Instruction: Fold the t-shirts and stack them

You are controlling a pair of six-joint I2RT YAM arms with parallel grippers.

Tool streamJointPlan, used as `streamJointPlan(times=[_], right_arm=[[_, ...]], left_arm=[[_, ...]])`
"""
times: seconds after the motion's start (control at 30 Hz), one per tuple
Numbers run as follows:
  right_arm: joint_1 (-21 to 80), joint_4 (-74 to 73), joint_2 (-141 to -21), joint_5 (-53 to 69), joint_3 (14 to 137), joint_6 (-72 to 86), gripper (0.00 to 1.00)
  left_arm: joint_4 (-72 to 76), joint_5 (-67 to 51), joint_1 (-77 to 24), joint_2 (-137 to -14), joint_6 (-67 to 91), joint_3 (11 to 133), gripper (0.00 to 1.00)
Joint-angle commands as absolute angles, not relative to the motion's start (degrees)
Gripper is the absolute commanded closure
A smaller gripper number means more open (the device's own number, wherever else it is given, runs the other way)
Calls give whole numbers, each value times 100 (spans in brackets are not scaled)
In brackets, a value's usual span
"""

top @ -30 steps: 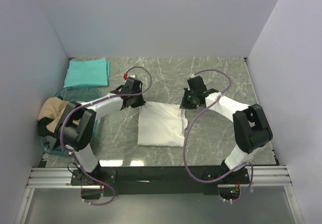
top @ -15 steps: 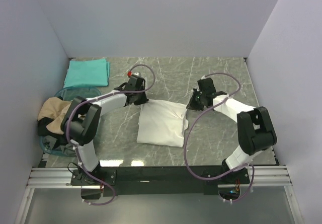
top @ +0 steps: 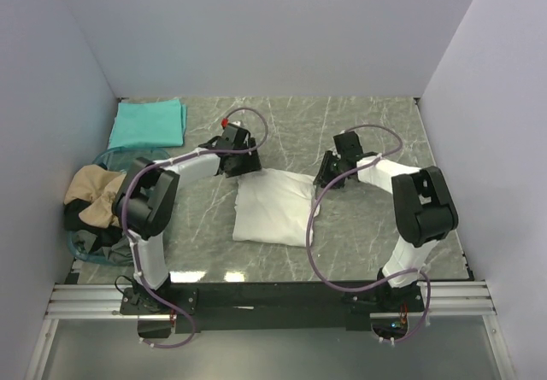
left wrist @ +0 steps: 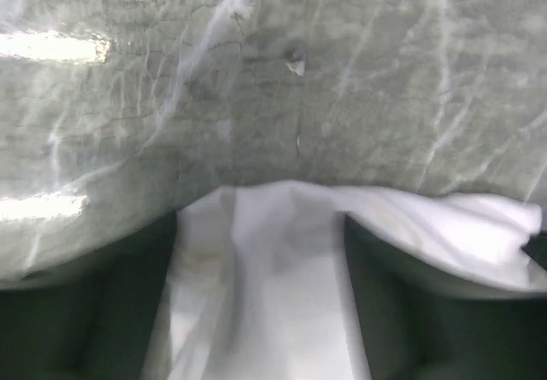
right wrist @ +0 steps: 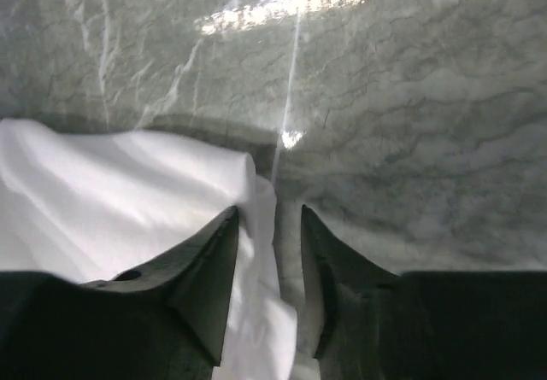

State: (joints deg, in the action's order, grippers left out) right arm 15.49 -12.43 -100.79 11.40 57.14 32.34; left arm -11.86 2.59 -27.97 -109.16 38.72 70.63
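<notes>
Next, my left gripper grabs the folded white t-shirt by its far bin-side corner to stack it on the teal t-shirt.
The white t-shirt lies folded in the middle of the table. My left gripper is at its far left corner. In the left wrist view it stands wide open, and the white cloth lies loose between the dark fingers. My right gripper is at the far right corner. Its jaws are parted around the shirt's edge, with a gap beside the right finger. The folded teal t-shirt lies at the back left. The tan t-shirt sits bunched in the bin.
The clear blue-tinted bin stands at the left edge of the table with dark cloth under the tan shirt. Grey walls close in the left, back and right. A black rail runs along the near edge.
Both grippers carried the white shirt's far edge a little to the right and down, then opened and let it go. The shirt now lies flatter.
</notes>
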Motion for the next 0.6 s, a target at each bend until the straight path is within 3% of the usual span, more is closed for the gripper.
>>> streamJointPlan(times=[0.0, 0.07, 0.33, 0.57], right_arm=[[1520, -1406, -9371, 923, 5924, 3085, 56], [1521, -1459, -8880, 835, 5801, 3085, 53], [1521, -1494, -7393, 633, 4888, 3094, 42], [1512, -1678, -6269, 440, 4316, 3050, 34]], left_arm=[[-1222, 202, -2795, -10117, 3727, 6909, 9], [-1152, 97, -2804, -9784, 3700, 6638, 1], [-756, -403, -2812, -9439, 3726, 5705, 1], [-1054, -26, -3128, -9702, 3885, 5669, 1]])
